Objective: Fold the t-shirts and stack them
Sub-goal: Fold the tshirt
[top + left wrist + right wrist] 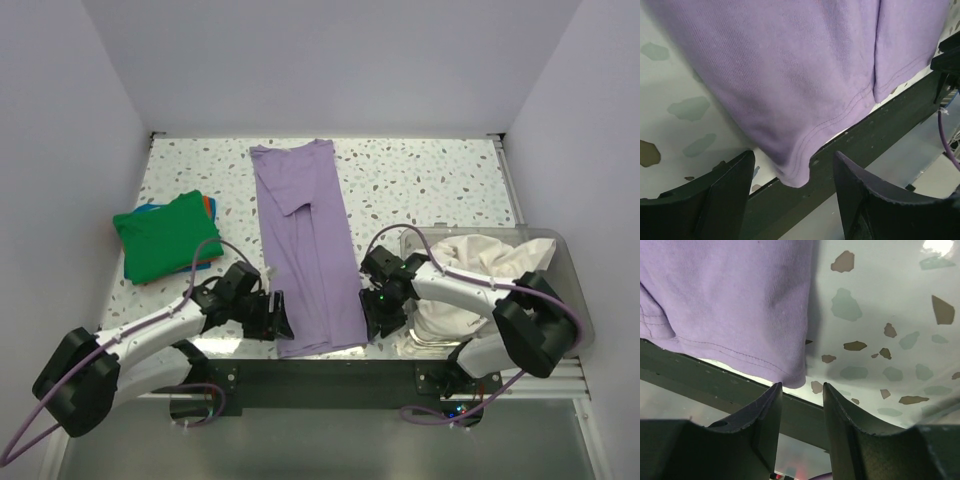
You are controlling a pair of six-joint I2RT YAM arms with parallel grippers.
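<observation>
My left gripper is to grab the lavender t-shirt (pixel 305 250) next by its near hem corner (pixel 284 350), opposite my right gripper's corner, so that the hem folds evenly.
A lavender t-shirt (pixel 305 250) lies folded into a long strip down the middle of the table, its hem at the near edge. My left gripper (pixel 275 315) is open at the hem's left corner. In the left wrist view that corner of the lavender t-shirt (pixel 790 75) droops over the table's edge between the wide-apart jaws of my left gripper (pixel 794 155). My right gripper (pixel 375 320) is at the right corner. In the right wrist view the lavender t-shirt (pixel 730 300) ends just beyond my right gripper (pixel 801 386), whose jaws stand narrowly apart with nothing between them. A folded green t-shirt (pixel 165 235) lies at the left.
A cream t-shirt (pixel 480 255) is bunched in a clear plastic bin (pixel 440 231) at the right, behind my right arm. Blue and orange cloth edges (pixel 208 205) peek from under the green one. A dark rail (pixel 880 130) runs along the table's near edge.
</observation>
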